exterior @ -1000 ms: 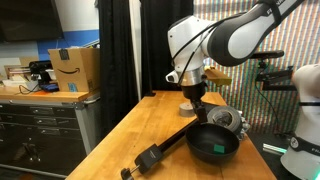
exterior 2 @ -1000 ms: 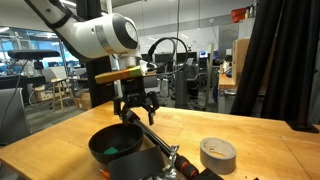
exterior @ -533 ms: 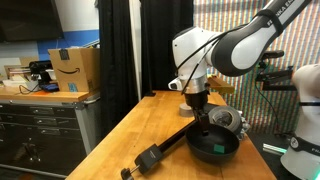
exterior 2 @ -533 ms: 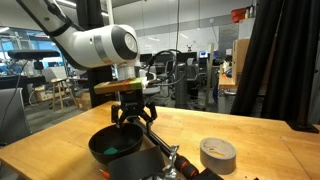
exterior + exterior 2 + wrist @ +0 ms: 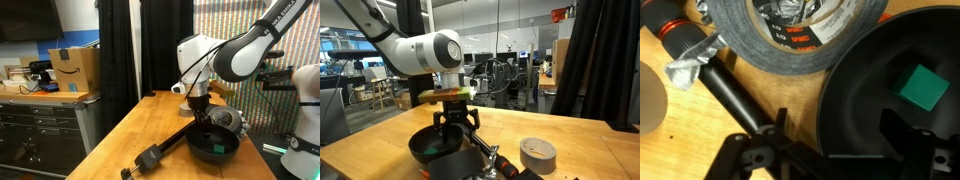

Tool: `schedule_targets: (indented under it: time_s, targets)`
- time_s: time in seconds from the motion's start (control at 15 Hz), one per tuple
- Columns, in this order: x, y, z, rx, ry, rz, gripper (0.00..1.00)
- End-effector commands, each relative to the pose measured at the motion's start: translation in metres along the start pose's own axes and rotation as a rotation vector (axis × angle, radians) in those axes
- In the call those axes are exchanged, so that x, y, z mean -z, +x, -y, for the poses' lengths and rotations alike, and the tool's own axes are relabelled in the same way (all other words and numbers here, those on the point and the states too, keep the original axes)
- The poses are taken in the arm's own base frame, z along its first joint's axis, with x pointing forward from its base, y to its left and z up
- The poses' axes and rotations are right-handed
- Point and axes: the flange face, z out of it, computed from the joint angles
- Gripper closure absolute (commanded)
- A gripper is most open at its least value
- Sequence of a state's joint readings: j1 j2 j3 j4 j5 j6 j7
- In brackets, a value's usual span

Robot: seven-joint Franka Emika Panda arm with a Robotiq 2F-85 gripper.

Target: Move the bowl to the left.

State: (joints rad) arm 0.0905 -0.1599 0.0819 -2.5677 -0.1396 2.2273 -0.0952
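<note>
My gripper is ready to close on the bowl's rim (image 5: pixel 203 124) (image 5: pixel 821 136). My open fingers have the rim between them, so they would hold it if I closed now.
A black bowl (image 5: pixel 214 147) sits on the wooden table and shows in both exterior views (image 5: pixel 432 150). It holds a small green block (image 5: pixel 925 87). My gripper (image 5: pixel 205 124) hangs low over the bowl's rim in both exterior views (image 5: pixel 455 126). In the wrist view the gripper (image 5: pixel 837 130) is open. One finger is outside the bowl (image 5: pixel 865 95) over the wood, the other is inside it. The rim lies between them with a gap on each side.
A roll of grey tape (image 5: pixel 805 35) lies right beside the bowl, also in the exterior views (image 5: pixel 229 120) (image 5: pixel 537 152). A long black bar clamp (image 5: pixel 160 153) (image 5: pixel 735 95) lies across the table against the bowl. A cardboard box (image 5: pixel 75 68) stands on a cabinet beyond the table's edge.
My gripper has come down and shifted over the bowl's rim. The bowl, tape and clamp have not moved.
</note>
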Motion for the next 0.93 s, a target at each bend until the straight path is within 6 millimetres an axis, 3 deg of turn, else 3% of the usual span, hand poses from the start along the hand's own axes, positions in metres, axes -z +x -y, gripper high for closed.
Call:
schedule_targets:
  time_s: [0.0,0.6,0.87]
  targets:
    - [-0.002,-0.01,-0.005,0.011,0.014,-0.021,0.3]
    - [-0.008,-0.01,0.004,0.026,0.005,0.009,0.98]
    - [0.001,-0.008,0.011,0.031,0.0,0.002,0.97]
